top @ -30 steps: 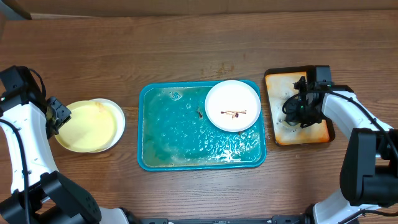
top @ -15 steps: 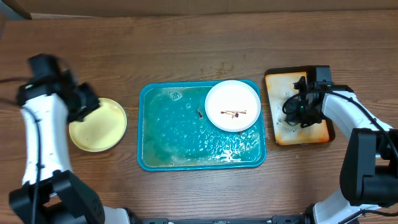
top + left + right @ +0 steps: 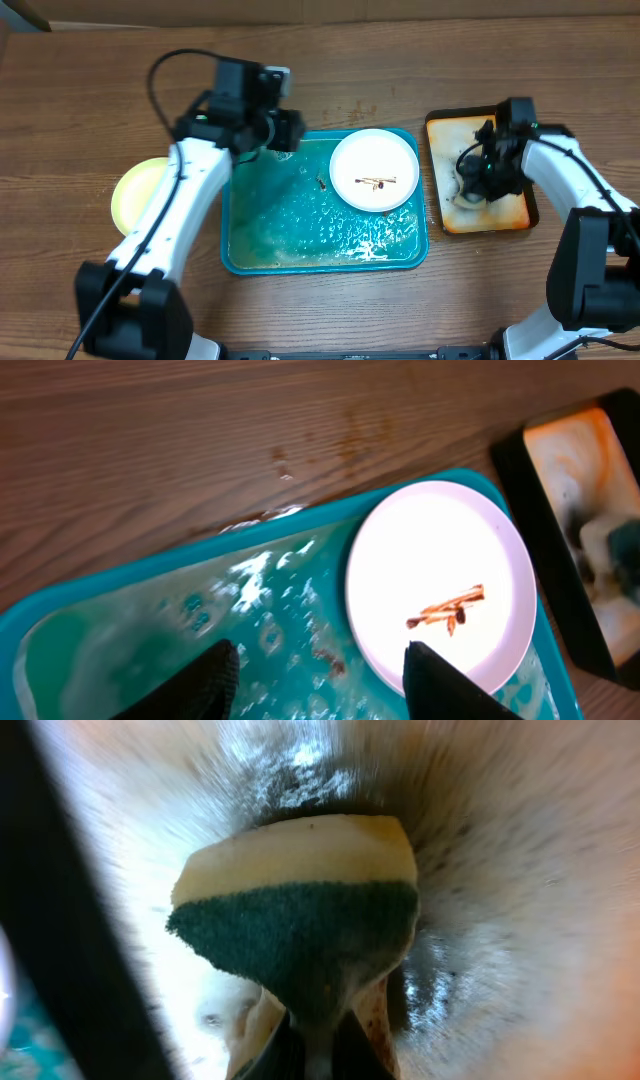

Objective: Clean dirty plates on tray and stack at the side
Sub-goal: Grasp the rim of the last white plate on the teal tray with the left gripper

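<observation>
Next, my left gripper grabs the white plate by its rim on the yellow-green plate's side [image 3: 333,172] [image 3: 353,613], leaving the white plate's smeared side open to sponge, then stack.
A white plate [image 3: 375,170] with brown smears lies in the far right corner of the wet, foamy teal tray [image 3: 300,240]. My left gripper [image 3: 285,130] hovers open and empty over the tray's far edge, just left of that plate. In the left wrist view the plate [image 3: 440,580] lies ahead of the open gripper [image 3: 320,685], above the tray [image 3: 120,650]. A pale yellow-green plate [image 3: 135,195] sits on the table left of the tray, partly hidden by my left arm. My right gripper [image 3: 480,175] is shut on a yellow-and-green sponge [image 3: 300,910].
A smaller orange, dark-rimmed tray [image 3: 500,215] with soapy smears stands right of the teal tray, under the right gripper; it also shows in the left wrist view [image 3: 570,450]. A small brown speck [image 3: 321,183] lies in the foamy water. Bare wooden table surrounds both trays.
My left arm has swung right, from the yellow-green plate to above the teal tray's far edge. The right gripper with the sponge has shifted only slightly over the orange tray.
</observation>
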You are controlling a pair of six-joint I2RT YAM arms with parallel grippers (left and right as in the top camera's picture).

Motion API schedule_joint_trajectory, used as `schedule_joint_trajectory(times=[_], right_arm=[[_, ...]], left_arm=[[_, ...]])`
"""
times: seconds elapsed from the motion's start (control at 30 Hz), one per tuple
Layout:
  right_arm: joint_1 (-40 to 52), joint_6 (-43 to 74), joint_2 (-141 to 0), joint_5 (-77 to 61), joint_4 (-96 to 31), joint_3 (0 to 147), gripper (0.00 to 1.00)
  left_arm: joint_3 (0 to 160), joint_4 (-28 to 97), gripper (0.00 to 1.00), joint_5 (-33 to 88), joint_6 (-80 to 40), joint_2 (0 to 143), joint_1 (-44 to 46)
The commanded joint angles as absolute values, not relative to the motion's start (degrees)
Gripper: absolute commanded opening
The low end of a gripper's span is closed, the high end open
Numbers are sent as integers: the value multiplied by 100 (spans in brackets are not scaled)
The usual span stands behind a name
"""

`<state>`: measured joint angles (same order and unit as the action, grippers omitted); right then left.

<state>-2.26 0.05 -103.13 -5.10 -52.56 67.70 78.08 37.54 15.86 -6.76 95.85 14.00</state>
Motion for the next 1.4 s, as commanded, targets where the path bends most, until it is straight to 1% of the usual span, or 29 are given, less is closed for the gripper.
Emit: schedule_joint_trajectory(times=[0.0, 0.07, 0.2, 0.33, 0.5, 0.77, 0.9, 0.97, 1.0, 1.07, 1.3, 1.37], right_arm=[[-235, 45, -10071, -519, -5443, 7411, 4], [-235, 45, -10075, -519, -5511, 7413, 4], [-235, 43, -10099, -515, -5522, 7229, 5], [-237, 43, -10110, -508, -5428, 6993, 6], [-235, 45, -10112, -499, -5284, 6692, 7], [-235, 45, -10112, -499, -5148, 6399, 7], [-235, 47, -10112, -502, -5131, 6399, 7], [-235, 45, -10112, -499, -5135, 6399, 7], [-237, 45, -10112, -499, -5135, 6399, 7], [-235, 45, -10112, -499, -5131, 6399, 7], [-235, 45, -10112, -502, -5103, 6401, 7], [-235, 45, -10112, -506, -5109, 6401, 4]], left_arm=[[7793, 3363, 60, 1483, -508, 10055, 1752], [7793, 3109, 62, 1483, -508, 10276, 1883], [7793, 2714, 63, 1487, -510, 10711, 2062], [7793, 2438, 68, 1503, -510, 11072, 2178], [7793, 2169, 65, 1483, -510, 11413, 2309], [7793, 2053, 52, 1481, -515, 11804, 2364], [7793, 2206, 43, 1389, -513, 11887, 2366], [7793, 2340, 31, 1330, -510, 11924, 2366], [7793, 2421, 18, 1293, -510, 11926, 2364], [7793, 2585, 4, 1127, -513, 11926, 2359], [7793, 3395, 4, 672, -674, 11924, 2359], [7795, 3627, 4, 635, -749, 11924, 2355]])
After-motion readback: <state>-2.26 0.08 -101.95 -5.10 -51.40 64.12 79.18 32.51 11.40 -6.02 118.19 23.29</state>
